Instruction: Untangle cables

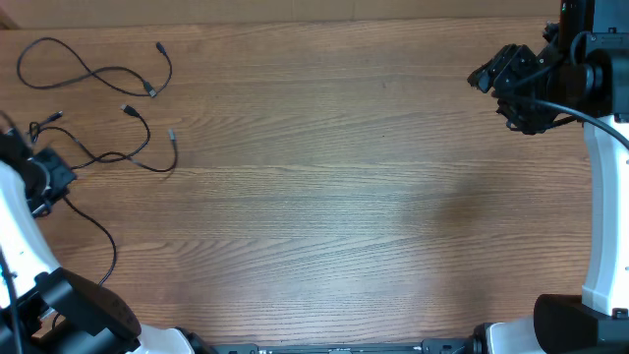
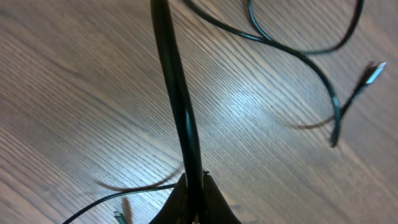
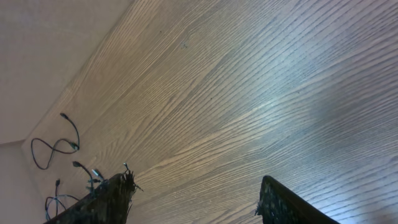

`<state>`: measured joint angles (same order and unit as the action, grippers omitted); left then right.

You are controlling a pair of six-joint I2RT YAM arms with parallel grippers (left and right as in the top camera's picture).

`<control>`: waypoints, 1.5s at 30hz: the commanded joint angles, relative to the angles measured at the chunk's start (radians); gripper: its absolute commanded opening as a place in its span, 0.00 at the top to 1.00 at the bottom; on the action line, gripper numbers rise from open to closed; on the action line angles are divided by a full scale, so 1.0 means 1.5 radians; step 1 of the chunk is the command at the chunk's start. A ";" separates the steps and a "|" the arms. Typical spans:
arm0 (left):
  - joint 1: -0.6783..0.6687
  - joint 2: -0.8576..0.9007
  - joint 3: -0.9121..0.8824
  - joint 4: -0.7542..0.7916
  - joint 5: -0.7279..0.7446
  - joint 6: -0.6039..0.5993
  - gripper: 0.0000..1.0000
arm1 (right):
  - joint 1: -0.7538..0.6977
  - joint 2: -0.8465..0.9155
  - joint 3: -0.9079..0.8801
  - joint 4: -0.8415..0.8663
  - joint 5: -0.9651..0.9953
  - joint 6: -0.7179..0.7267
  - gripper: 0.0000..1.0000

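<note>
I will keep hold of the black cable [image 2: 181, 106] with plugs in my left gripper until I have moved it about 9 cm across the table, away from the other cables, because it is still too close to them to let go.
Three thin black cables lie at the table's far left. One cable [image 1: 88, 69] lies loose in loops near the back left corner. Another cable [image 1: 138, 157] has plugs at its ends and runs to my left gripper [image 1: 39, 182], which is shut on it. In the left wrist view the held cable [image 2: 177, 93] runs straight up from the closed fingers [image 2: 196, 186], and a silver plug [image 2: 373, 73] lies at the right. My right gripper [image 1: 511, 93] is open and empty, raised at the far right. The cables show small in the right wrist view [image 3: 59, 149].
The wooden table [image 1: 344, 197] fills the view, with its back edge along the top. The arm bases stand at the near left [image 1: 79, 315] and near right [image 1: 570, 320] corners.
</note>
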<state>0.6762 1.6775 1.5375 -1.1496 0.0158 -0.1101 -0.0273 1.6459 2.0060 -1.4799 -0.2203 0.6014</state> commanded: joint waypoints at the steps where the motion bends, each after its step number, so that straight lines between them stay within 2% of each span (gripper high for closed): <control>1: 0.037 -0.010 -0.007 0.009 0.042 -0.037 0.96 | -0.001 0.000 -0.003 0.003 0.008 -0.006 0.35; 9: 0.104 -0.010 -0.007 0.039 0.040 -0.058 0.96 | -0.001 0.000 -0.003 0.003 0.014 -0.006 0.35; 16: 0.118 -0.010 -0.007 0.079 0.022 -0.063 0.96 | -0.001 0.000 -0.003 0.002 0.025 -0.006 0.35; 25: 0.121 -0.010 -0.007 0.109 -0.075 -0.148 0.88 | -0.001 0.000 -0.003 -0.006 0.032 -0.006 0.34; 27: 0.124 -0.010 -0.007 0.110 -0.097 -0.173 0.82 | -0.001 0.000 -0.003 -0.006 0.032 -0.006 0.34; 32: 0.137 -0.010 -0.007 0.119 -0.115 -0.199 0.85 | -0.001 0.000 -0.003 -0.005 0.032 -0.006 0.34; 33: 0.139 -0.010 -0.007 0.118 -0.102 -0.199 0.79 | -0.001 0.000 -0.003 -0.004 0.032 -0.006 0.34; 34: 0.139 -0.010 -0.007 0.110 -0.066 -0.198 0.61 | -0.001 0.000 -0.003 -0.002 0.032 -0.006 0.34; 37: 0.137 -0.010 -0.008 0.066 -0.045 -0.196 0.52 | -0.001 0.000 -0.003 0.001 0.032 -0.006 0.34; 38: 0.138 -0.010 -0.011 0.058 -0.045 -0.197 0.46 | -0.001 0.000 -0.003 0.000 0.032 -0.006 0.34; 39: 0.138 -0.010 -0.015 0.051 -0.046 -0.196 0.37 | -0.001 0.000 -0.003 0.000 0.032 -0.006 0.34; 41: 0.138 -0.010 -0.031 0.043 -0.058 -0.196 0.10 | -0.001 0.000 -0.003 0.000 0.032 -0.006 0.34; 42: 0.138 -0.010 -0.049 0.045 -0.065 -0.197 0.00 | -0.001 0.000 -0.003 0.000 0.032 -0.006 0.34; 45: 0.139 -0.010 -0.102 0.079 -0.064 -0.199 0.00 | -0.001 0.000 -0.003 0.000 0.032 -0.006 0.34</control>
<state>0.8818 1.6768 1.4670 -1.0618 -0.0731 -0.3958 -0.0273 1.6459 2.0060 -1.4841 -0.1825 0.6014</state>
